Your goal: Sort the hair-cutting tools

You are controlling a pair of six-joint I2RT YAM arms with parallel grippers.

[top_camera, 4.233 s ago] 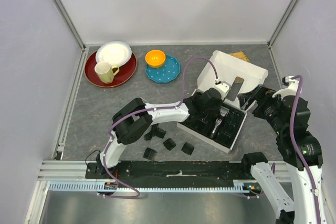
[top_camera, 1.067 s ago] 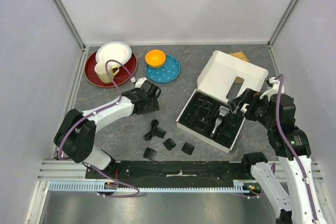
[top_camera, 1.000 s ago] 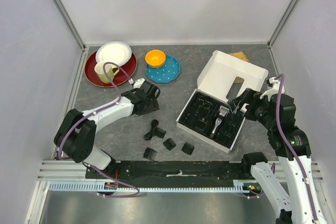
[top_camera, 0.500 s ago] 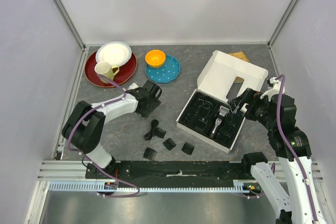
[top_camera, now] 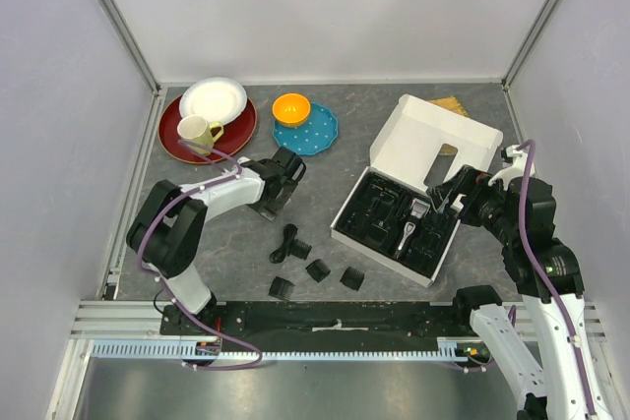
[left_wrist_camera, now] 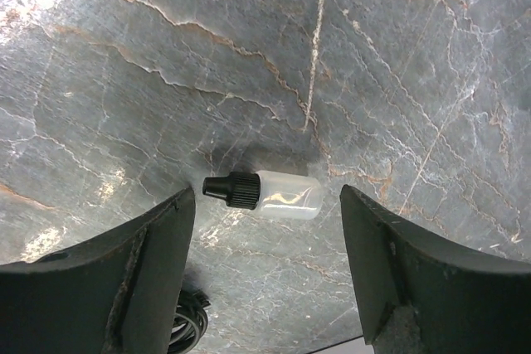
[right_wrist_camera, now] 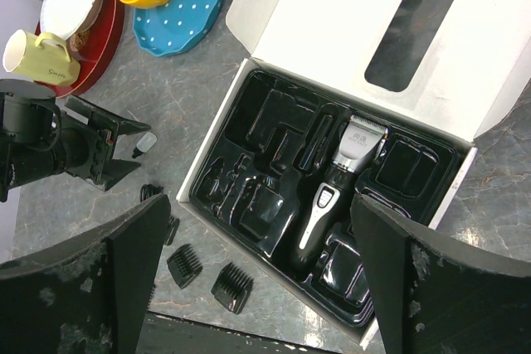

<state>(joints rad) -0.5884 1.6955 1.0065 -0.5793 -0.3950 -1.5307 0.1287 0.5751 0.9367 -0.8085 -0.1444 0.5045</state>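
Note:
Next, my left gripper grabs the small clear bottle across its clear body (left_wrist_camera: 288, 196), leaving the black cap free, to fit the bottle into the tray.
The black-and-silver clipper (right_wrist_camera: 340, 180) lies in the black tray of the white box (top_camera: 441, 130); it also shows in the top view (top_camera: 412, 220). Three black comb attachments (top_camera: 318, 270) lie on the table near the front edge, two in the right wrist view (right_wrist_camera: 231, 286). The coiled cord (top_camera: 285, 241) lies beside a small black block (top_camera: 300, 248). A small clear bottle with a black cap (left_wrist_camera: 270, 192) lies on the table at the tips of my open left gripper (left_wrist_camera: 265, 213). My right gripper (right_wrist_camera: 259, 205) is open, high above the tray.
A red plate (top_camera: 187, 150) with a white plate and a yellow mug stands at the back left. A blue dotted plate (top_camera: 315, 135) with an orange bowl stands beside it. The box lid (right_wrist_camera: 332, 22) stands open. Side rails bound the table.
My left arm has left the box and swung left to the table's left middle. In the last second its gripper shifted slightly right. The right arm has stayed still in the last second.

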